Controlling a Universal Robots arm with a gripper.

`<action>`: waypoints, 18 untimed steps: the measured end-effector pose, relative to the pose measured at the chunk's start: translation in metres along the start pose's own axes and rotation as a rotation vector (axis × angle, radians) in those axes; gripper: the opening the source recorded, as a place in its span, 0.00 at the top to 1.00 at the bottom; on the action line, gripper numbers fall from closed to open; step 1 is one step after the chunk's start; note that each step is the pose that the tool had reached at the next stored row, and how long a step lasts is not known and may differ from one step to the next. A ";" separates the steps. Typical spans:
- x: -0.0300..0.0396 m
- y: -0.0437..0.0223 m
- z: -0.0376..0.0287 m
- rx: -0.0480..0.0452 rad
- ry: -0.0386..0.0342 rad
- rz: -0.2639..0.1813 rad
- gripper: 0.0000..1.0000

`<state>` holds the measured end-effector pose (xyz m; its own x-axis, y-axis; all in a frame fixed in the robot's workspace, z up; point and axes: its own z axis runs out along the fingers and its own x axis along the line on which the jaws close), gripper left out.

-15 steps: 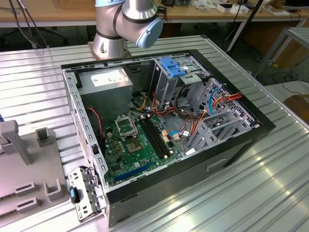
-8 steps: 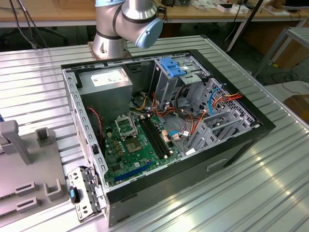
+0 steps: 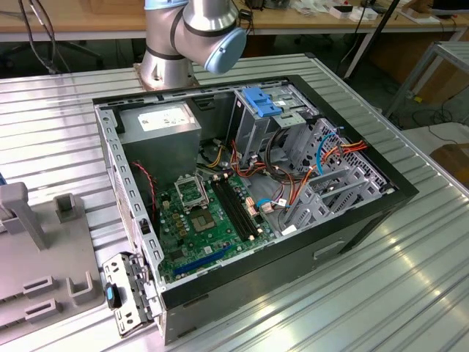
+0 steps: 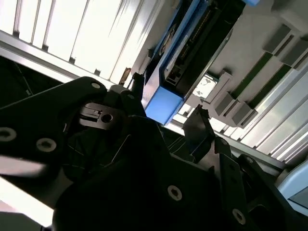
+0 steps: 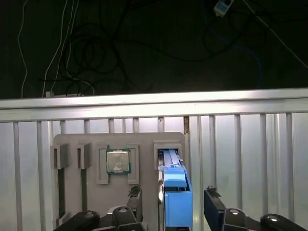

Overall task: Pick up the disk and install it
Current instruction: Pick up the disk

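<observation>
The grey holder slot closes around one end of the disk, so my gripper will next grab the disk by the flat sides (image 5: pixel 177 207) beside its blue end cap.
The disk (image 5: pixel 175 190) stands on edge in a slot of a grey holder plate (image 5: pixel 72 142), its bright blue rail and end cap facing the first wrist view. In the second wrist view the disk (image 4: pixel 190 45) shows a dark body edged in blue. My gripper (image 5: pixel 173 199) is open and straddles the disk, with one dark finger (image 5: pixel 135 198) on one side and the other (image 5: pixel 212 201) on the opposite side, a small gap at each. The open computer case (image 3: pixel 366 213) lies in the middle of the exterior view, with its grey drive cage and fixed blue bracket (image 3: pixel 262 100) at the back.
A processor chip (image 5: pixel 118 161) sits in a pocket of the holder plate beside the disk, with two narrow slots (image 5: pixel 84 156) further along. The plate (image 3: pixel 44 257) lies at the exterior view's left on the ribbed metal table (image 3: pixel 410 293). Inside the case are a motherboard (image 3: pixel 201 220), cables and a power-supply box (image 3: pixel 161 125).
</observation>
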<state>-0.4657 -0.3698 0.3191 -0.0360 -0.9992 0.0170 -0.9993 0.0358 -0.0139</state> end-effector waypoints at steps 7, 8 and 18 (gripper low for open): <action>-0.0022 0.0021 0.0117 0.0001 -0.0005 0.000 0.49; -0.0021 0.0022 0.0118 0.0000 -0.0005 0.000 0.49; -0.0022 0.0037 0.0157 0.0104 -0.0010 0.000 0.49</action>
<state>-0.4691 -0.3677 0.3033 -0.0363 -0.9992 0.0160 -0.9991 0.0359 -0.0242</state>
